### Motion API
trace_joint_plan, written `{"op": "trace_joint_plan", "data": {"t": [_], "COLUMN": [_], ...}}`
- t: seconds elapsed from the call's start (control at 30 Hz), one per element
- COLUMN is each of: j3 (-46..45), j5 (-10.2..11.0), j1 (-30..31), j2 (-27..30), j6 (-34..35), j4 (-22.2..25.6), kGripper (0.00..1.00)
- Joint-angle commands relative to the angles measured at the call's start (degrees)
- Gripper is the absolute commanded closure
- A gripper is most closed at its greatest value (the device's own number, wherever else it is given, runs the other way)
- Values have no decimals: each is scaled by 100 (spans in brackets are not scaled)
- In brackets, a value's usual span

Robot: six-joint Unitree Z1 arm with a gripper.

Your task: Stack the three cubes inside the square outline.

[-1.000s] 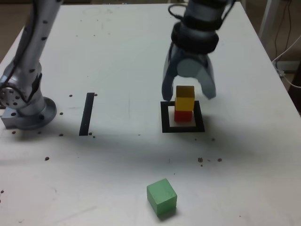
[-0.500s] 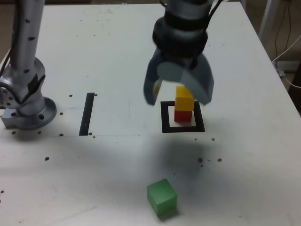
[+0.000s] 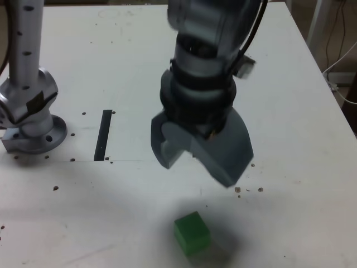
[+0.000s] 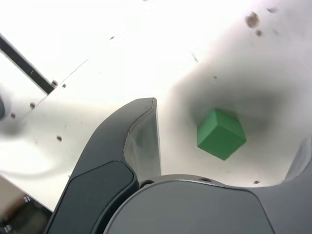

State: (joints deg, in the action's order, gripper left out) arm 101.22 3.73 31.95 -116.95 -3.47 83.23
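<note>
I should grab the green cube (image 3: 191, 233) by two opposite sides with my gripper next, so that it can top off the stack inside the square outline.
The green cube (image 3: 191, 233) rests alone near the table's front edge. My gripper (image 3: 198, 159) hangs open and empty above the table, just behind and above that cube in the exterior view. Its wide grey fingers (image 3: 228, 159) hide the square outline and the red and yellow cubes. In the wrist view the green cube (image 4: 220, 134) lies on the table below, between the spread fingers (image 4: 141, 131) of the gripper (image 4: 231, 122), not touched by either.
A straight black strip (image 3: 103, 134) lies at the exterior view's left; it also shows in the wrist view as a strip (image 4: 24, 63). The arm's metal base (image 3: 30, 131) stands to the left of it. Dark specks (image 3: 248, 190) dot the white table (image 3: 301, 223). Cables (image 3: 340, 67) hang off the right edge.
The gripper stayed open, lifted away from the yellow cube on the red one, and swung toward the table's front, over the green cube. It now covers the stack.
</note>
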Motion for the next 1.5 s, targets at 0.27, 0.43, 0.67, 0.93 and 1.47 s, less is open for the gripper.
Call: {"op": "trace_joint_plan", "data": {"t": [0.27,0.43,0.67,0.93,1.47], "j3": [-339,-626,-801,-785,-715], "j5": [329,310,209,136,-57], "j1": [339,477,682,729,762], "j2": [-90,-151,-329,-579,-723], "j6": [-557,-582,-534,-523,-397], "j4": [-496,-813,-1118,-1195,-1308], "kGripper": [0,1,1,7,55]}}
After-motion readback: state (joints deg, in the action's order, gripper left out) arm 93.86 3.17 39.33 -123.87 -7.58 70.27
